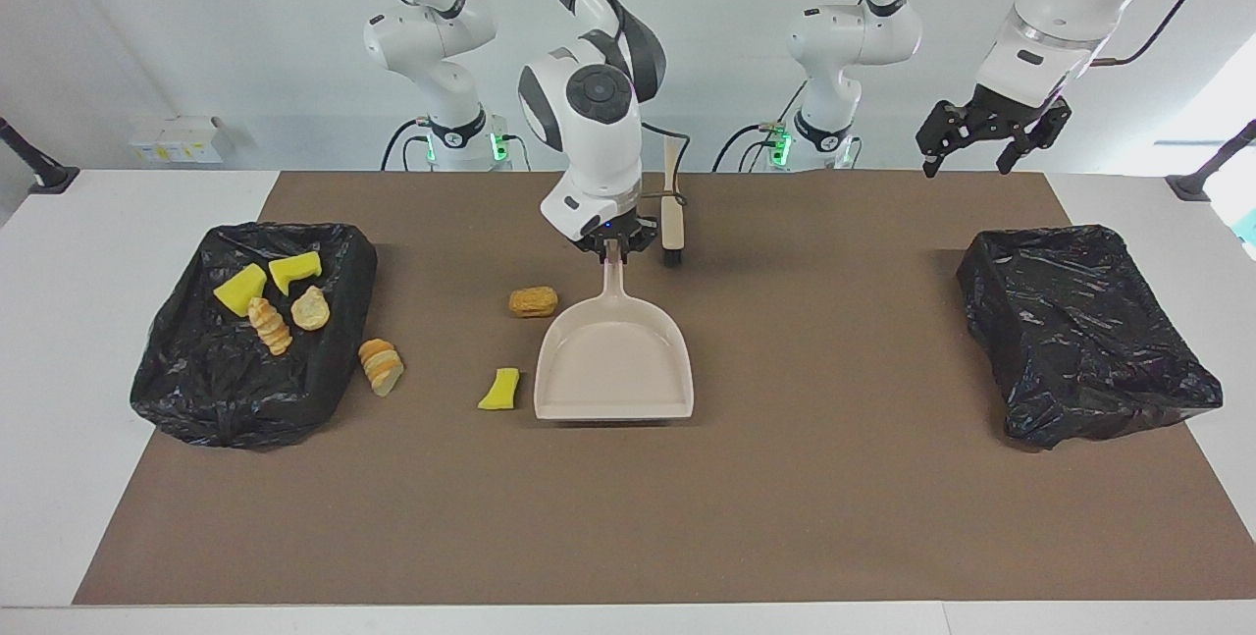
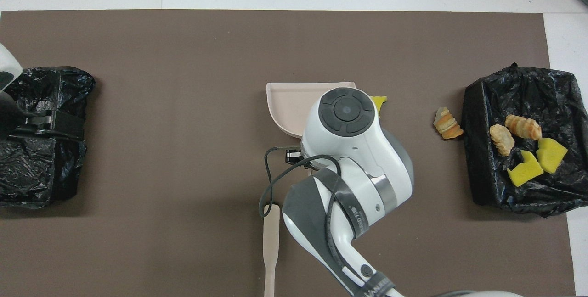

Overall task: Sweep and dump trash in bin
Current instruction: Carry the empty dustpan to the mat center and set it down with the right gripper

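Note:
In the overhead view the pan's rim (image 2: pixel 311 84) hangs slightly above the brown mat, so it's too early to let go. My right gripper should keep holding the dustpan and first move it about 5 cm to my left and lower it about 4 cm, then let go.
My right gripper (image 1: pixel 613 250) is shut on the handle of the beige dustpan (image 1: pixel 613 365), which lies low at the middle of the mat, pan mouth pointing away from the robots. Beside the pan, toward the right arm's end, lie a brown lump (image 1: pixel 533 301) and a yellow wedge (image 1: pixel 500 390) (image 2: pixel 379 103). A striped bread lump (image 1: pixel 381 366) (image 2: pixel 447 125) rests on the mat against the black bin (image 1: pixel 196 409) (image 2: pixel 477 150). Inside that bin are two yellow wedges (image 1: pixel 240 291) and two bread lumps (image 1: pixel 268 324). My left gripper (image 1: pixel 986 139) waits open, raised over the other bin.
A second black-lined bin (image 1: pixel 1089 336) (image 2: pixel 27 182) stands at the left arm's end. A beige brush (image 1: pixel 672 208) (image 2: pixel 271 242) lies on the mat nearer the robots than the dustpan. In the overhead view my right arm hides the brown lump and part of the dustpan (image 2: pixel 287 104).

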